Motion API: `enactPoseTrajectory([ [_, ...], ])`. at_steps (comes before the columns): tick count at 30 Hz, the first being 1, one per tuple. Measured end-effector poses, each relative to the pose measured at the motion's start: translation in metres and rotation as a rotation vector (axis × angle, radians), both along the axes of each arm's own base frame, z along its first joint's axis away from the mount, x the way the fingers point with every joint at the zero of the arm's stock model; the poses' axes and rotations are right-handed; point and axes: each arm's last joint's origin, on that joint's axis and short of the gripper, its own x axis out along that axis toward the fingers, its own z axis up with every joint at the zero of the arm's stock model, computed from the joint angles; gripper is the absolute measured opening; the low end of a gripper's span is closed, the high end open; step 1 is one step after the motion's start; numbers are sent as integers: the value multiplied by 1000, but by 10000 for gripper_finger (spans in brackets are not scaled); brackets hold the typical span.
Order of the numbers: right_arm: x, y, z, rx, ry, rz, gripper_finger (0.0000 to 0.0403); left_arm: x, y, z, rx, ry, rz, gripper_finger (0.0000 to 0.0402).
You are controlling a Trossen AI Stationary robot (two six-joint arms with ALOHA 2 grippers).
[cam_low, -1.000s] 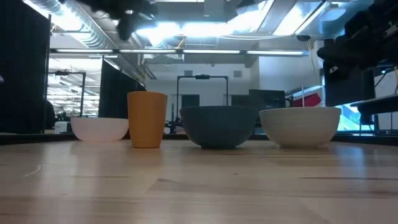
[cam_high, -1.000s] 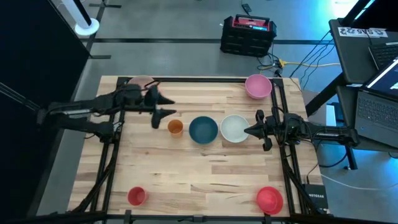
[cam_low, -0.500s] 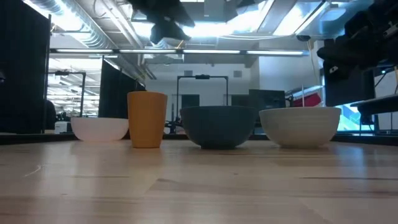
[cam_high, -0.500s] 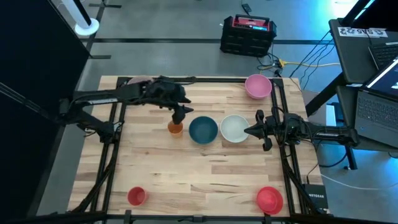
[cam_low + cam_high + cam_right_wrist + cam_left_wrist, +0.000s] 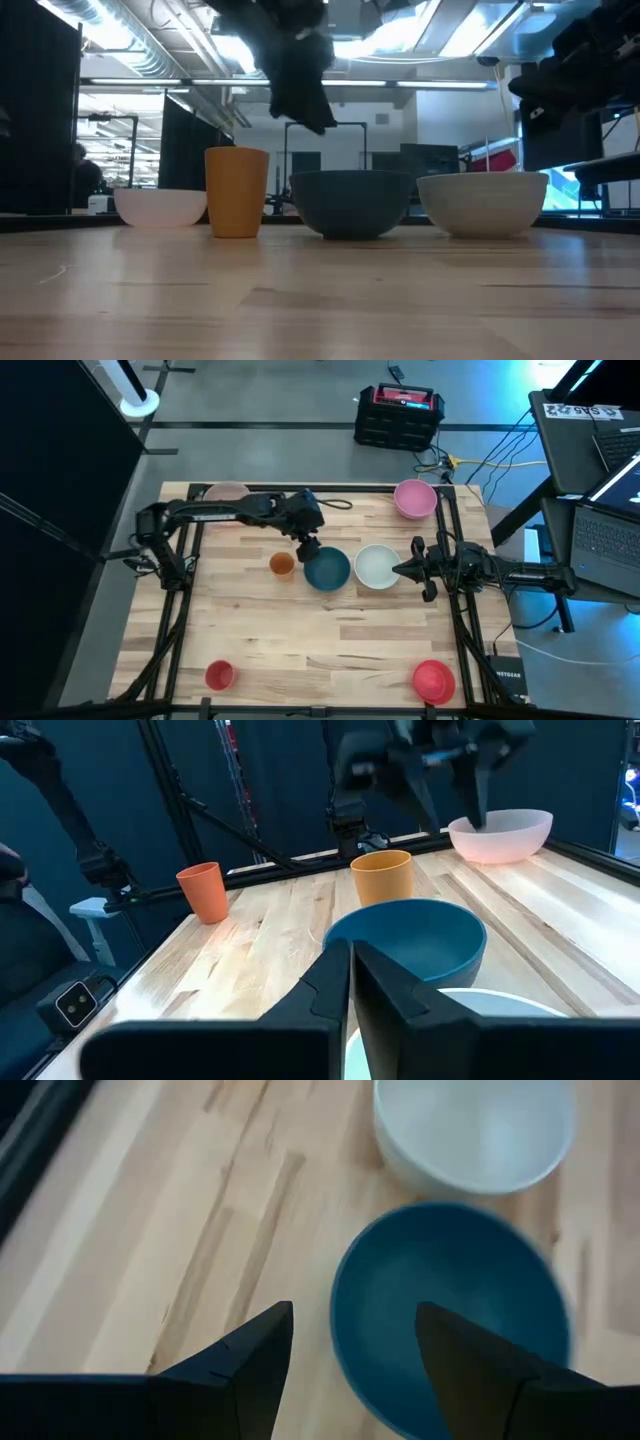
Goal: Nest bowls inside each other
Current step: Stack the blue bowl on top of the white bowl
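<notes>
Next, my left gripper grabs the bowl's rim beside the wood, since the teal bowl spreads wider than my open fingers.
The dark teal bowl (image 5: pixel 327 568) stands upright mid-table, between the small orange cup (image 5: pixel 282 564) and the pale white-mint bowl (image 5: pixel 377 566). My left gripper (image 5: pixel 309 549) hovers open above the teal bowl's far-left rim and slants down. In the left wrist view one finger (image 5: pixel 262 1348) is over bare table and the other (image 5: pixel 447 1352) over the bowl's hollow (image 5: pixel 450 1310). The low view shows the left gripper (image 5: pixel 310 110) clear above the teal bowl (image 5: pixel 350 202). My right gripper (image 5: pixel 405 570) waits shut at the table's right edge, beside the white-mint bowl.
A light pink bowl (image 5: pixel 227 493) sits at the far left corner and a mauve-pink bowl (image 5: pixel 414 498) at the far right. A small red cup (image 5: pixel 219 675) and a red bowl (image 5: pixel 433 679) stand near the front edge. Bare wood lies between the middle row and the front.
My left gripper has swung from the table's far left toward the right, passing over the orange cup to the teal bowl. It has tipped from nearly level to slanting down and has sunk. The bowls and cups have stayed put.
</notes>
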Motion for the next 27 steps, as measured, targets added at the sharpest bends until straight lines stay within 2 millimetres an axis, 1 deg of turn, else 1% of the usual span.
enactPoseTrajectory([
  [2, 0, 0, 0, 3, 1, -2, 1, 7, 4, -11, -2, 47, -11, 200],
  [5, 0, 0, 0, 2, 3, -15, 1, 15, 3, -25, -5, 96, -33, 200],
  [13, 0, -1, -1, 1, 5, -22, 1, 25, 5, -52, -16, 155, -46, 200],
  [27, 0, -1, -1, 1, 7, -37, 1, 39, 0, -67, -32, 159, -103, 56],
])
